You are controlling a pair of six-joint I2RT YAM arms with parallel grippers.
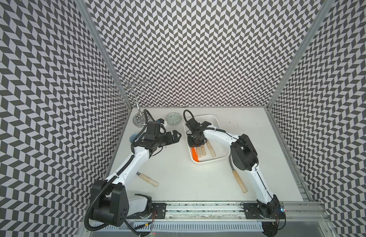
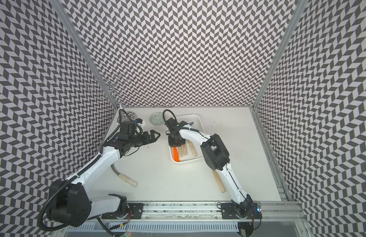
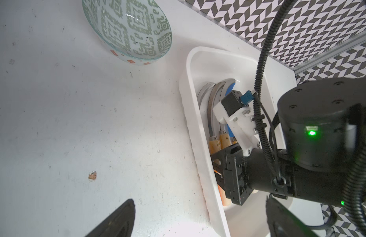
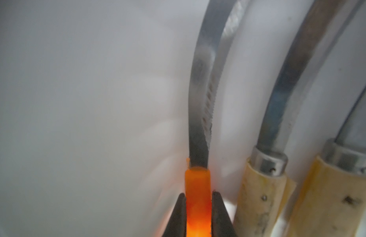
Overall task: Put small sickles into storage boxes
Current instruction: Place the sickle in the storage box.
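Observation:
The orange-handled sickle is low inside the white storage box beside the wooden-handled sickles and would stay there, so my right gripper needs to open its fingers.
The white storage box point(image 1: 216, 123) point(image 2: 200, 123) point(image 3: 190, 115) lies at the back middle of the table. My right gripper point(image 1: 195, 144) point(image 2: 176, 144) point(image 4: 198, 197) reaches down into it, shut on the handle of the orange-handled sickle point(image 1: 194, 155) point(image 2: 176, 155) point(image 4: 197, 182). Beside it in the box lie wooden-handled sickles point(image 1: 210, 149) point(image 4: 258, 195), one with a blue blade point(image 3: 231, 88). Two more sickles lie on the table: one point(image 1: 148, 179) point(image 2: 127, 179) partly under the left arm, one point(image 1: 239, 182) point(image 2: 219, 181) beside the right arm. My left gripper point(image 1: 177, 137) point(image 2: 156, 136) point(image 3: 199, 202) stands open and holds nothing, left of the box.
A patterned bowl point(image 1: 173, 119) point(image 3: 126, 30) sits just left of the box's far end. A wire rack point(image 1: 139, 119) stands in the back left corner, with a light-blue mug point(image 1: 134, 137) near the left wall. Patterned walls close three sides.

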